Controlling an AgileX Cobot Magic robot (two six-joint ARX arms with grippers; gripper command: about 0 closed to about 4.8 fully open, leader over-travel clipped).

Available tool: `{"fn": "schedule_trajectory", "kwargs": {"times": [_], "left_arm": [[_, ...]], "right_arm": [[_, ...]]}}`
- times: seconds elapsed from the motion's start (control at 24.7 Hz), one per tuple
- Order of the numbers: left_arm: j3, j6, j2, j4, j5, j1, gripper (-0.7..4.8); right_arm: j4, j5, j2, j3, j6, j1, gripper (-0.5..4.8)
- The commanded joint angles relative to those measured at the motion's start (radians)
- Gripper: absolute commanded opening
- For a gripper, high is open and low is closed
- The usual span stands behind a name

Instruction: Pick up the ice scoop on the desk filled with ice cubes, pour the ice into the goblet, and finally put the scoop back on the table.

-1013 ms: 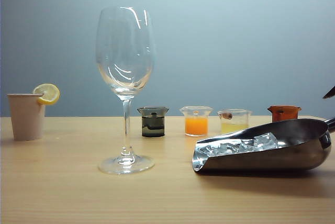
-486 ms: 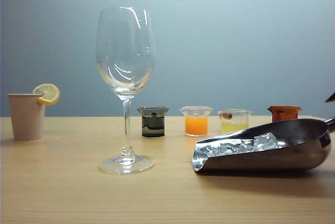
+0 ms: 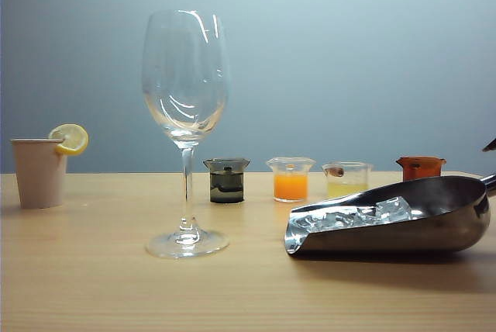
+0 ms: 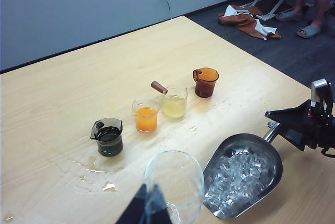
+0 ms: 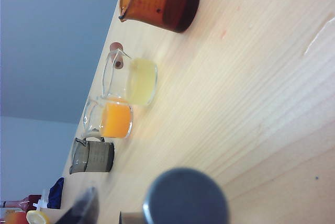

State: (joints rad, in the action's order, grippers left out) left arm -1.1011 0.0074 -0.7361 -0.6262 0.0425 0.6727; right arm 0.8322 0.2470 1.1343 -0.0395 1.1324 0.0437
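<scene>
Next, the right gripper grabs the scoop by its handle (image 3: 490, 182) to pour, since loose ice cubes fill the scoop's wide open bowl.
The steel ice scoop (image 3: 403, 231) lies on the desk (image 3: 101, 285) at the right, mouth toward the goblet, heaped with ice cubes (image 3: 356, 216). The empty goblet (image 3: 186, 76) stands upright left of it. In the left wrist view my right gripper (image 4: 277, 125) straddles the scoop's handle (image 4: 270, 131), open, its jaws narrowing; only one fingertip (image 3: 490, 145) reaches into the exterior view. The right wrist view shows the handle's round end (image 5: 186, 198) and one finger (image 5: 81, 211) a gap away. My left gripper (image 4: 150, 205) hovers shut, empty, on the near side of the goblet (image 4: 175, 179).
Behind the scoop stand a dark beaker (image 3: 226, 181), an orange-filled beaker (image 3: 291, 181), a yellow-filled beaker (image 3: 346, 179) and an amber beaker (image 3: 420, 167). A beige cup with a lemon slice (image 3: 39, 173) sits far left. Water spots (image 4: 89, 166) wet the wood near the goblet.
My right gripper's upper fingertip has dropped lower toward the scoop handle as the jaws close in. Scoop, ice and goblet have not moved.
</scene>
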Motion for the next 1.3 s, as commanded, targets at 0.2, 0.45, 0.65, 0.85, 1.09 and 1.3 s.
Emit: {"fn": "schedule_trajectory", "kwargs": {"times": [0.2, 0.45, 0.65, 0.85, 1.09, 1.3], "left_arm": [[-0.006, 0.005, 0.001, 0.005, 0.003, 0.0, -0.05], [-0.006, 0.005, 0.001, 0.005, 0.002, 0.0, -0.05], [-0.006, 0.012, 0.0, 0.005, 0.002, 0.0, -0.05], [-0.006, 0.012, 0.0, 0.005, 0.002, 0.0, -0.05], [-0.006, 0.012, 0.0, 0.005, 0.002, 0.0, -0.05], [-0.006, 0.012, 0.0, 0.004, 0.002, 0.0, -0.05]], "right_arm": [[0.009, -0.002, 0.0, -0.002, -0.003, 0.0, 1.8], [0.009, -0.005, 0.0, -0.002, -0.008, 0.0, 1.53], [-0.006, -0.01, 0.001, -0.002, -0.007, 0.0, 1.07], [-0.029, -0.01, 0.001, -0.002, -0.007, 0.0, 0.75], [-0.028, -0.013, 0.001, -0.002, -0.007, 0.0, 0.4], [-0.028, -0.013, 0.001, -0.002, -0.007, 0.0, -0.01]]}}
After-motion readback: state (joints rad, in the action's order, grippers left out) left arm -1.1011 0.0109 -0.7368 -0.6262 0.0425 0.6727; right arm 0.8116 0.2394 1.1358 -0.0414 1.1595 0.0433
